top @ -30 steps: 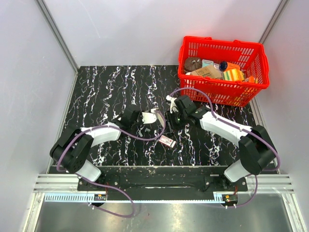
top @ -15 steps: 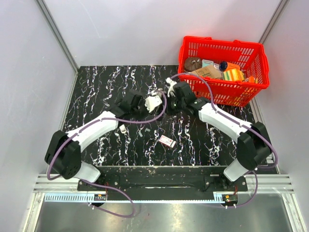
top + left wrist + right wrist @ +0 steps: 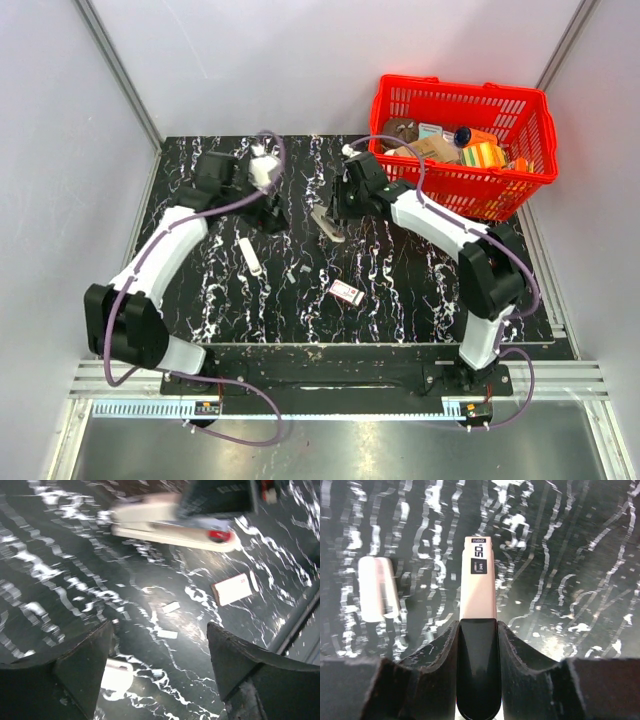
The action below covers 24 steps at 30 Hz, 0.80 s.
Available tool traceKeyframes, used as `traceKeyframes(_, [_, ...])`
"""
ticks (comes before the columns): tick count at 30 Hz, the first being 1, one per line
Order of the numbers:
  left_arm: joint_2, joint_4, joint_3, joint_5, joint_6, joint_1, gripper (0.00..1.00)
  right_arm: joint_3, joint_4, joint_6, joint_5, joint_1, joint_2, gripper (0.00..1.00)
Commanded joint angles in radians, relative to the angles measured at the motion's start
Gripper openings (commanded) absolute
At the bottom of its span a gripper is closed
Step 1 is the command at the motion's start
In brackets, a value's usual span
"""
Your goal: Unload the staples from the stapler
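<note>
The stapler (image 3: 328,222) stays held in my right gripper for now; I should lower it about 7 cm and move it about 3 cm outward first, then let go. The stapler is above the table, so it would drop if I opened now.
The stapler (image 3: 328,222), slim and grey-silver, points down at the table's far middle with my right gripper (image 3: 338,207) shut on it. In the right wrist view the stapler (image 3: 477,580) has a pale top and a dark rear clamped between the fingers of the right gripper (image 3: 477,626). My left gripper (image 3: 273,215) hangs to its left, apart from it. The left gripper (image 3: 159,630) is open over bare table with nothing between its fingers. The stapler (image 3: 170,525) shows blurred beyond it. Two small pale strips (image 3: 171,607), apparently staples, lie on the table.
A slim white bar (image 3: 250,257) lies left of centre. A small red-and-white box (image 3: 347,292) sits nearer the front. A red basket (image 3: 455,185) full of items stands at the far right. The table is black marble-patterned.
My left arm has swung away to the far left and its jaws have opened. The right gripper has carried the stapler toward the far middle and tipped it down.
</note>
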Motion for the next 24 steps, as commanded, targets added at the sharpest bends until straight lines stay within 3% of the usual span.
traceKeyframes(1, [-0.099, -0.022, 0.07, 0.03, -0.049, 0.136, 0.83, 0.114, -0.077, -0.087, 0.126, -0.001, 0.051, 0.0])
traceKeyframes(13, [-0.257, -0.036, -0.097, -0.087, 0.007, 0.165, 0.82, 0.226, -0.056, -0.175, 0.211, 0.007, 0.18, 0.0])
traceKeyframes(24, [-0.257, -0.033, -0.156, -0.096, 0.054, 0.165, 0.83, 0.189, -0.017, -0.189, 0.305, 0.064, 0.24, 0.01])
